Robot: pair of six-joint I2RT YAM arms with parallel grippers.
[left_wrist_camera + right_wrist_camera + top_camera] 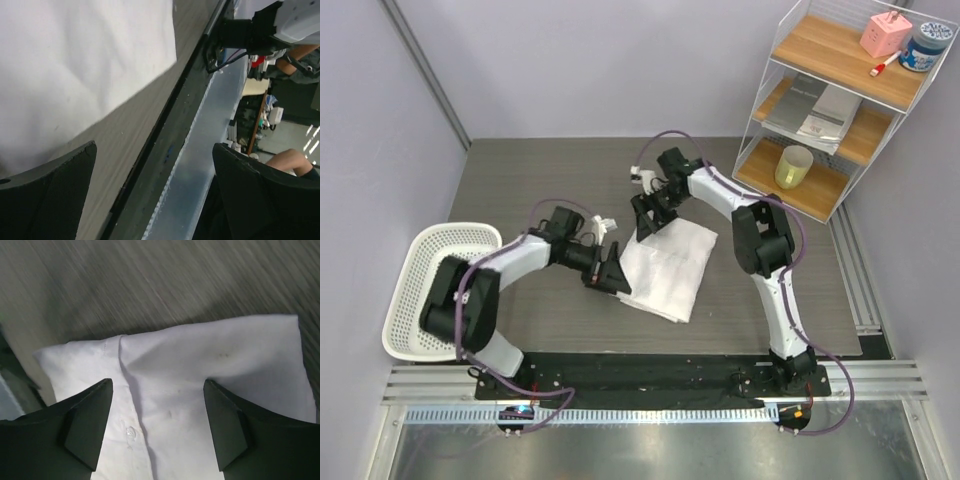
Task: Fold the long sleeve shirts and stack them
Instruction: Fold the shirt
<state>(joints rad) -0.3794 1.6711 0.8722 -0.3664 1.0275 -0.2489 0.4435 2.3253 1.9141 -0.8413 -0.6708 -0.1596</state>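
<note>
The folded white long sleeve shirt needs to be lifted and laid again for stacking. My left gripper should grab its basket-side edge next.
One white long sleeve shirt [670,265] lies folded into a flat rectangle on the dark table, in the middle. My left gripper [610,277] is open and empty at the shirt's left edge; its wrist view shows the shirt [75,70] at upper left and nothing between the fingers [50,195]. My right gripper [648,217] is open and empty just above the shirt's far left corner; its wrist view shows the folded cloth [200,370], with a button and placket, under the spread fingers [85,425].
A white perforated basket [425,290] stands at the table's left edge, beside the left arm. A wire-and-wood shelf [840,100] at the back right holds booklets, a yellow cup and small items. The table's metal front rail [200,150] runs near the left gripper.
</note>
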